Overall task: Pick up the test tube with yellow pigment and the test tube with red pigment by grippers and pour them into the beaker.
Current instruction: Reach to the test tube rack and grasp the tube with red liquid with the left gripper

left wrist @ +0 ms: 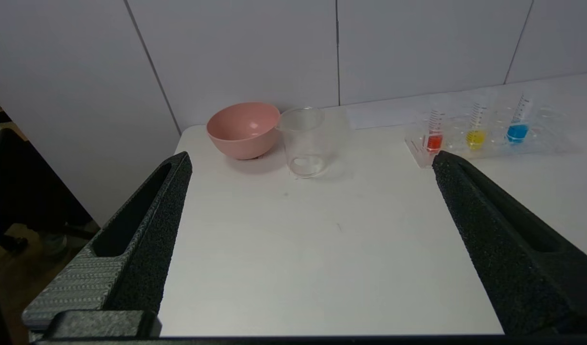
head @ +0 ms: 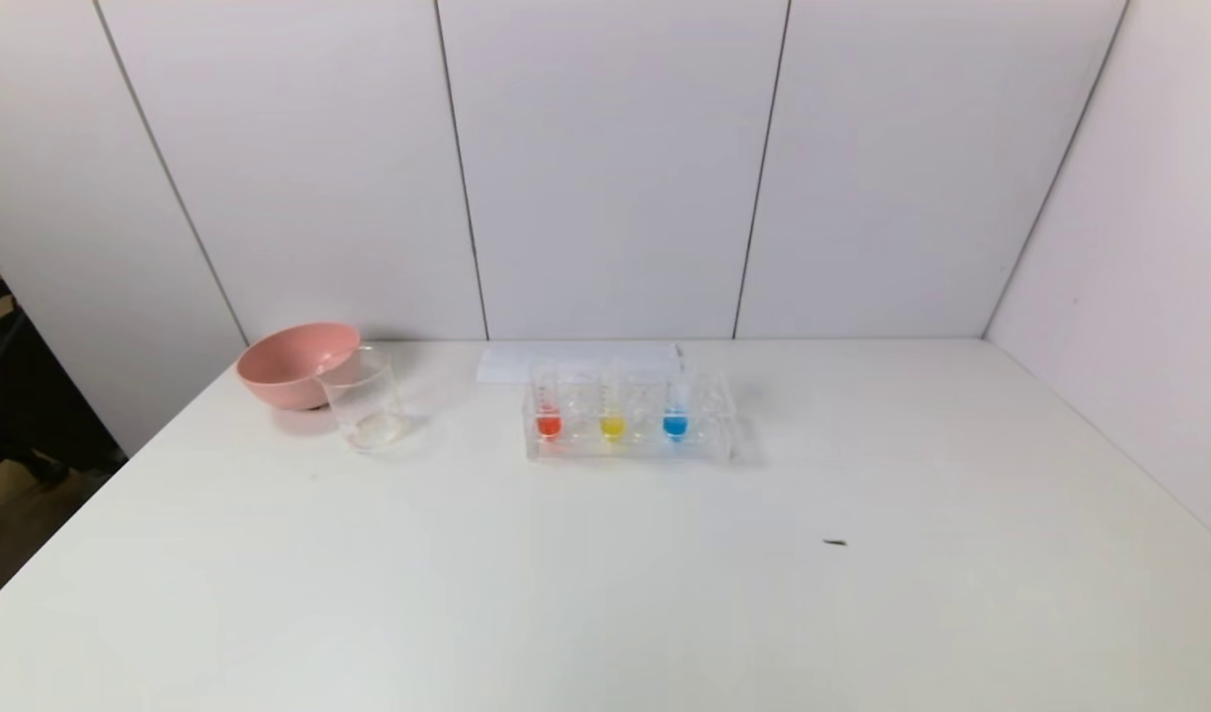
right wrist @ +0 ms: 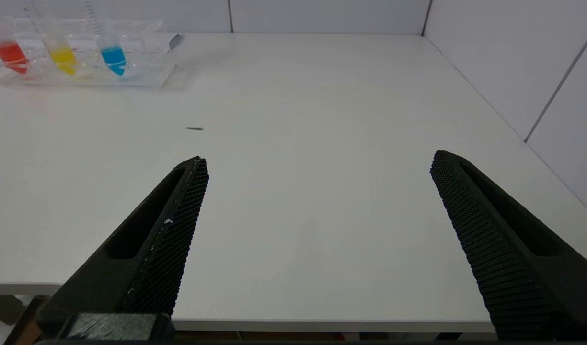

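Observation:
The clear rack closes around the lower half of the red-pigment test tube, so the robot's left gripper should next grab that test tube by its upper end below the test tube's rim (head: 545,380) (left wrist: 438,117).
The red-pigment test tube (head: 548,407) and the yellow-pigment test tube (head: 613,409) stand upright in a clear rack (head: 630,445) at the table's middle back; both also show in the left wrist view (left wrist: 434,134) (left wrist: 476,130) and the right wrist view (right wrist: 9,50) (right wrist: 61,52). The clear beaker (head: 364,400) stands empty to the rack's left, next to the pink bowl; it also shows in the left wrist view (left wrist: 305,141). My left gripper (left wrist: 310,165) is open and empty near the table's front edge. My right gripper (right wrist: 317,165) is open and empty near the front edge too. Neither shows in the head view.
A blue-liquid tube (head: 675,407) stands in the same rack, right of the yellow one. A pink bowl (head: 297,364) sits at the back left, touching or just behind the beaker. A white sheet (head: 575,361) lies behind the rack. A small dark speck (head: 834,542) lies on the white table (head: 605,593).

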You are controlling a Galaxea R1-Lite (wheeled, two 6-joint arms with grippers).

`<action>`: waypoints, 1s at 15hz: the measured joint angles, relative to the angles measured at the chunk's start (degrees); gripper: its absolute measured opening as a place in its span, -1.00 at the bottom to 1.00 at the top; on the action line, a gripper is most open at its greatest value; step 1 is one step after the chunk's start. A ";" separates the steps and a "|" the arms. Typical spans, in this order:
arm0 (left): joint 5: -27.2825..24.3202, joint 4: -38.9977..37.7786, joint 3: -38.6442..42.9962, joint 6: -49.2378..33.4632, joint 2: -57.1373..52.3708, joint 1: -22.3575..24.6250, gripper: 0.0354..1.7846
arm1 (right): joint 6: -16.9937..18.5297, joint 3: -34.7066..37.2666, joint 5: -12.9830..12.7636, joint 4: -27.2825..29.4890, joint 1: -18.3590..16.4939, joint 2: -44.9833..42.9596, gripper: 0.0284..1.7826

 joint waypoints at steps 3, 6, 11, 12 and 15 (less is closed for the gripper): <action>-0.02 -4.46 -0.06 -0.10 5.32 -0.20 0.98 | 0.00 -0.02 0.00 0.00 0.00 0.00 0.91; -0.04 -9.39 -0.50 -0.22 10.97 -1.24 0.98 | 0.00 -0.02 0.00 0.00 0.00 0.00 0.91; -0.26 -17.49 -1.83 -0.60 21.63 -2.93 0.98 | 0.00 -0.02 0.00 0.00 0.00 0.00 0.91; -0.30 -18.70 -2.49 -0.74 23.89 -3.04 0.98 | 0.00 -0.02 0.00 0.00 0.00 0.00 0.91; -0.50 -21.38 -4.58 -1.90 30.09 -3.73 0.98 | 0.00 -0.02 0.00 0.00 0.00 0.00 0.91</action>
